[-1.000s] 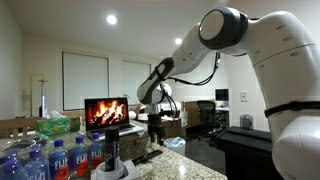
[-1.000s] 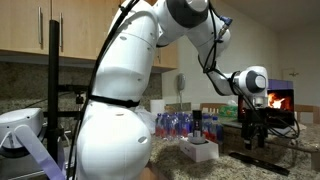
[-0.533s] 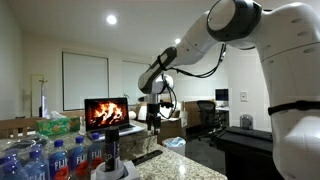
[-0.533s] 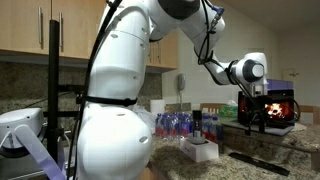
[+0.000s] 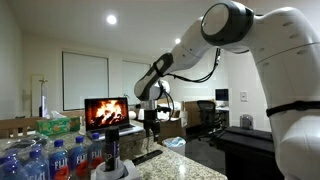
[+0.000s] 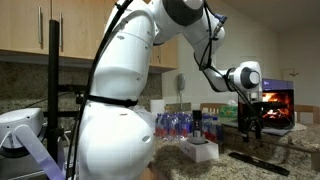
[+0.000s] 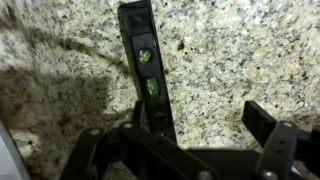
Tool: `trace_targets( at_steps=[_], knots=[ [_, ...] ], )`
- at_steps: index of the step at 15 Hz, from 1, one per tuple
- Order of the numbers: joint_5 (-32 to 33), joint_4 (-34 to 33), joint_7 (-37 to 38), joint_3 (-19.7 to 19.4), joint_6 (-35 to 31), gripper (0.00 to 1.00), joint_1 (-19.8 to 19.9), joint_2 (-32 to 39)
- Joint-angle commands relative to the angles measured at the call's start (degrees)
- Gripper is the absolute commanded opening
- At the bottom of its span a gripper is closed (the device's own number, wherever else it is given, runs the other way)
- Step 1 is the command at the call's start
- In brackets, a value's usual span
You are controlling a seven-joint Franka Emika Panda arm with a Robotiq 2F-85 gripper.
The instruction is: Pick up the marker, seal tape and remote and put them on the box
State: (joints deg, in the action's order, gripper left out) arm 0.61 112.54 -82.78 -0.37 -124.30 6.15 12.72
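Observation:
My gripper will lay the spirit level flat on top of the black cylinder standing on the box, so next it will grip the spirit level across its long, slim sides near the middle. The spirit level's bottom stays free that way.
The spirit level is a long, slim black bar with small green vials, lying on the speckled granite counter (image 7: pixel 220 50). My gripper (image 7: pixel 205 120) hangs just above it, open, with nothing between the fingers. The left finger overlaps the spirit level's near end and the right finger (image 7: pixel 262 120) stands over bare granite. In both exterior views the gripper (image 5: pixel 150 126) (image 6: pixel 250 125) points down over the counter, in front of the laptop. The marker and the seal tape are out of view. A small white box is on the counter in front of the water bottles, with the black spray can standing on it.
A laptop showing a fire picture (image 5: pixel 105 112) (image 6: pixel 278 103) stands behind the gripper. Several water bottles (image 5: pixel 50 160) (image 6: pixel 175 125) crowd one end of the counter, with a green tissue box (image 5: pixel 58 125) behind them. A dark chair (image 5: pixel 210 115) stands beyond the counter.
The arm swung and lifted the gripper a little half a second ago, and it is still above the counter. The jaws stayed open.

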Motion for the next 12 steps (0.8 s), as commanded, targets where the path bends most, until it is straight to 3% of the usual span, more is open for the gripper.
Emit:
trace_targets(
  at_steps=[1,12],
  knots=[
    [4.24,-2.04,1.03,0.05,0.03,1.00,-1.45,3.84],
    [6.00,-2.77,0.43,1.56,-8.70,1.00,-1.72,11.90]
  ],
)
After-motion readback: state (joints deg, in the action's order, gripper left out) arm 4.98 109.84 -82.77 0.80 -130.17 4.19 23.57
